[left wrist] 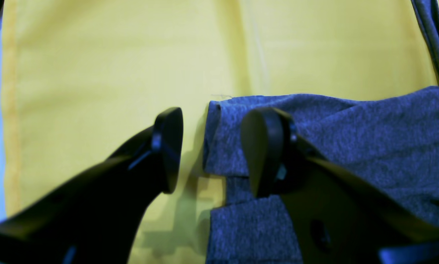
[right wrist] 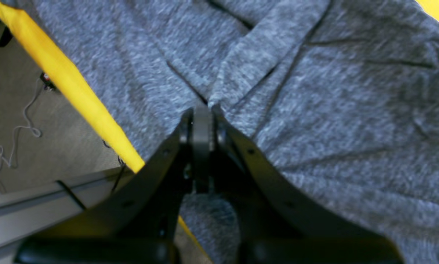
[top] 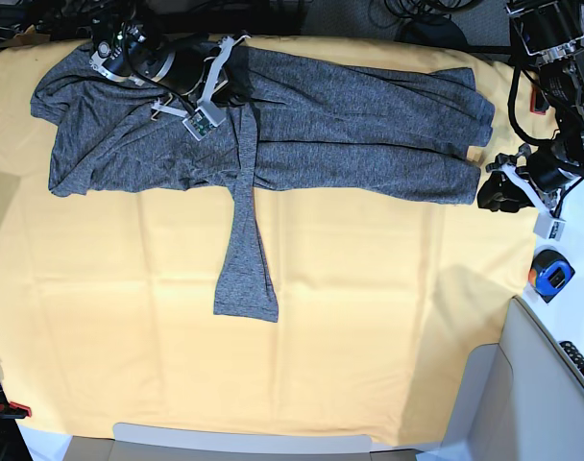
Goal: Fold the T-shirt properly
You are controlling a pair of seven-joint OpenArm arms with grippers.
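I should open my right gripper, because the fold in its fingers lies against the T-shirt's spread layers and would rest there.
The heather-grey T-shirt (top: 350,134) lies spread along the far side of the yellow cloth, and one long sleeve (top: 246,259) trails toward the near side. In the right wrist view my right gripper (right wrist: 203,110) is shut on a puckered fold of the T-shirt (right wrist: 315,110). Its arm (top: 191,82) sits over the garment's left part. My left gripper (left wrist: 214,150) stands open at the shirt's right end. A layered edge of the T-shirt (left wrist: 351,135) lies under and beside its right finger (left wrist: 263,150), while its left finger (left wrist: 168,146) is over bare yellow cloth.
The yellow-orange cloth (top: 369,336) covers the table. An orange and blue tape measure (top: 551,274) lies off the cloth at the right. A grey box (top: 523,403) stands at the near right corner. Cables and gear line the far edge.
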